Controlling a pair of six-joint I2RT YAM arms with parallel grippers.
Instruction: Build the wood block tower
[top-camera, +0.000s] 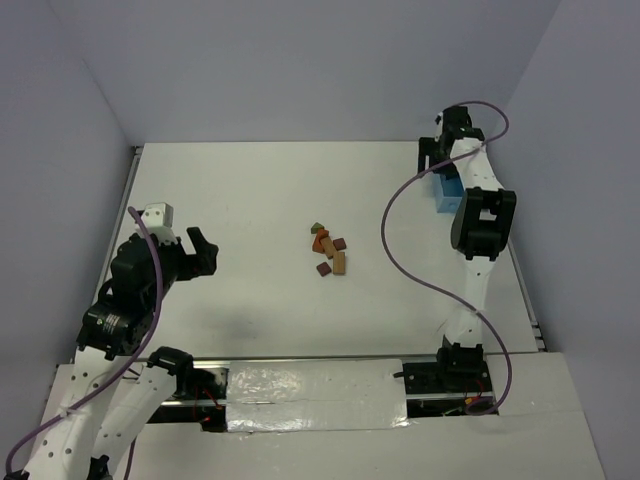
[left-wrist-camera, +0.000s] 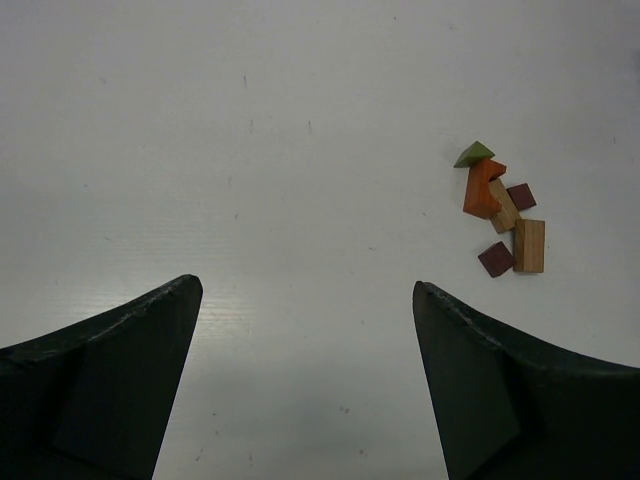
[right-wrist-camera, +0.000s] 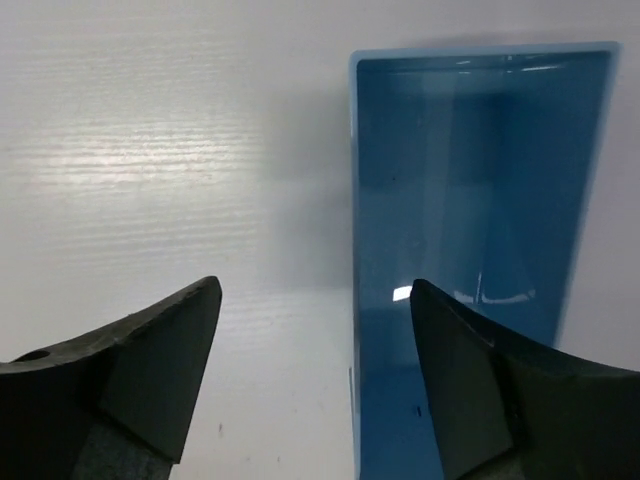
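The right gripper grabs a tan block by its long sides next. That block starts the wood block tower.
The wood blocks (top-camera: 328, 250) lie in a loose cluster on the white table, not stacked into a tower. In the left wrist view I see a green wedge (left-wrist-camera: 474, 155), an orange piece (left-wrist-camera: 482, 188), two tan blocks (left-wrist-camera: 529, 245) and two dark red cubes (left-wrist-camera: 496, 259). My left gripper (top-camera: 207, 252) is open and empty, well left of the cluster; in its wrist view (left-wrist-camera: 308, 290) the blocks lie ahead to the right. My right gripper (top-camera: 432, 165) is open and empty at the far right, its jaws (right-wrist-camera: 315, 285) straddling the tray's left wall.
A light-blue rectangular tray (top-camera: 445, 190) stands at the back right under the right arm; its inside (right-wrist-camera: 480, 200) holds nothing. The table's side walls rise at left and right. A purple cable (top-camera: 395, 250) hangs from the right arm.
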